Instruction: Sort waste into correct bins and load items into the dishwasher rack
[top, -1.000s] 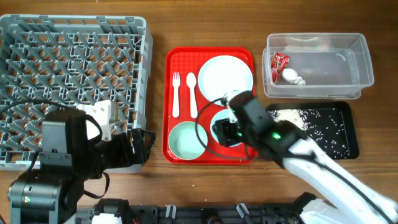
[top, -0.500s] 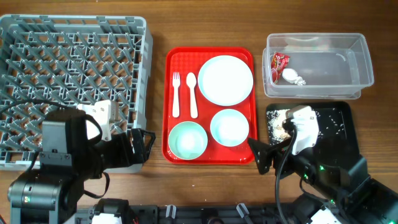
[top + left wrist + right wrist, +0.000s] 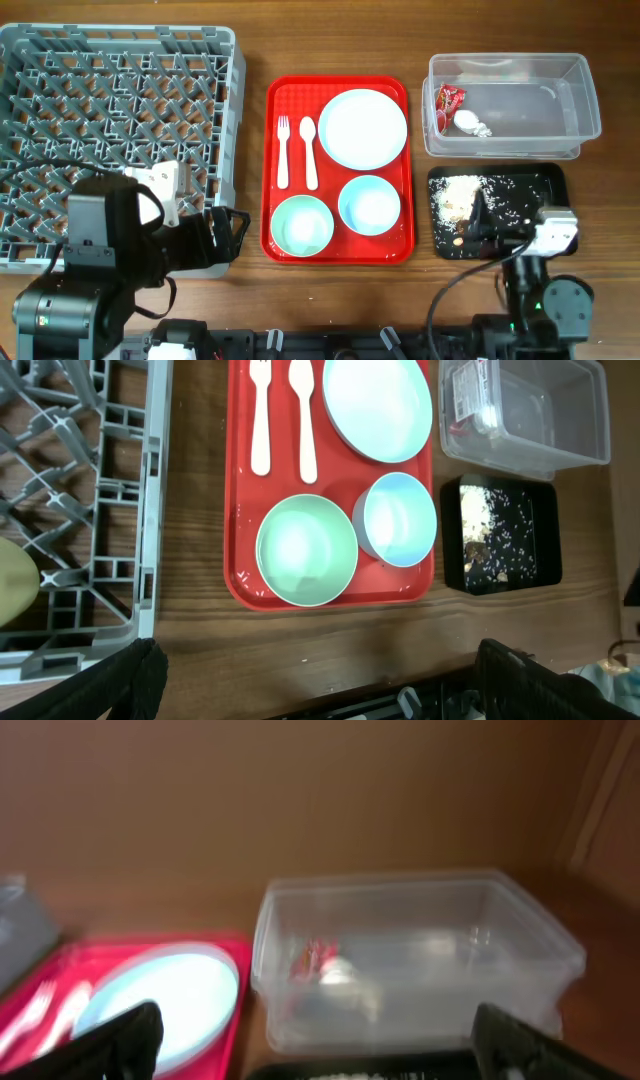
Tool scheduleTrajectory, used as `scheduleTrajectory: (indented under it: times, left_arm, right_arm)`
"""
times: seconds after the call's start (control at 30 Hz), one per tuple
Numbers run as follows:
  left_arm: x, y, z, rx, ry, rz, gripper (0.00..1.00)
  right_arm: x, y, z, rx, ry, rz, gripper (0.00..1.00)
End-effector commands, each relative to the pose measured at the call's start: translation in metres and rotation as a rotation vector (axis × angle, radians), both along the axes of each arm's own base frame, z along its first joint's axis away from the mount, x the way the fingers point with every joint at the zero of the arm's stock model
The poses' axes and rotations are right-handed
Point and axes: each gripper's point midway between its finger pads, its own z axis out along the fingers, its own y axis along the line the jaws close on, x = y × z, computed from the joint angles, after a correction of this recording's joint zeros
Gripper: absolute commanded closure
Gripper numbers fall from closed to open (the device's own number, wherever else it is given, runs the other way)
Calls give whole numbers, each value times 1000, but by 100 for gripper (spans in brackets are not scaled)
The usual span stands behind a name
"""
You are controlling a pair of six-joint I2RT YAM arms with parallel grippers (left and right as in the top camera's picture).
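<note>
My left gripper is going to grab the pale green bowl [image 3: 301,226] next by one edge of its rim. The rest stays free for loading into the dishwasher rack [image 3: 120,100].
The grey dishwasher rack [image 3: 120,100] fills the left. The white plate [image 3: 362,128], fork [image 3: 283,150], spoon [image 3: 309,150], pale green bowl [image 3: 301,226] and light blue bowl [image 3: 369,204] sit on the red serving tray [image 3: 275,95]. The clear tub [image 3: 530,105] holds the red wrapper [image 3: 449,102] and white tissue [image 3: 470,123]. The black tray [image 3: 545,185] holds food scraps [image 3: 458,195]. A yellow-green cup [image 3: 15,585] shows in the rack's near edge. My left gripper [image 3: 230,235] is open and empty beside the rack's front right corner. My right gripper [image 3: 478,225] is open and empty over the black tray's front edge.
Bare wooden table [image 3: 250,290] runs along the front edge and between the rack and the red tray. The left arm's body [image 3: 100,250] covers the rack's front left part. The right arm's base [image 3: 545,300] sits at the front right.
My right arm has pulled back from over the blue bowl on the red tray to the front right, by the black tray. The left arm has not moved.
</note>
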Motion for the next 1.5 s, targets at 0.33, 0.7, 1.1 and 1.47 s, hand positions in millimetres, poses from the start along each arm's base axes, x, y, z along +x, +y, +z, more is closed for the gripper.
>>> scheduleTrajectory:
  times: [0.33,0.7,1.1,1.47]
  left_arm:
    - [0,-3,4,-15,-9,-10,0]
    - [2,-4,5,-23,-14,-5,0]
    - [42,-52,-60,92,272,-3,23]
    - [46,-64,-194,469,596,156,35]
  right_arm:
    - [27,-19,-53,-19,-67,-69,0]
    - [27,-19,-53,-20,-67,-69,0]
    - [27,-19,-54,-19,-66,-69,0]
    - [27,-19,-54,-19,-66,-69,0]
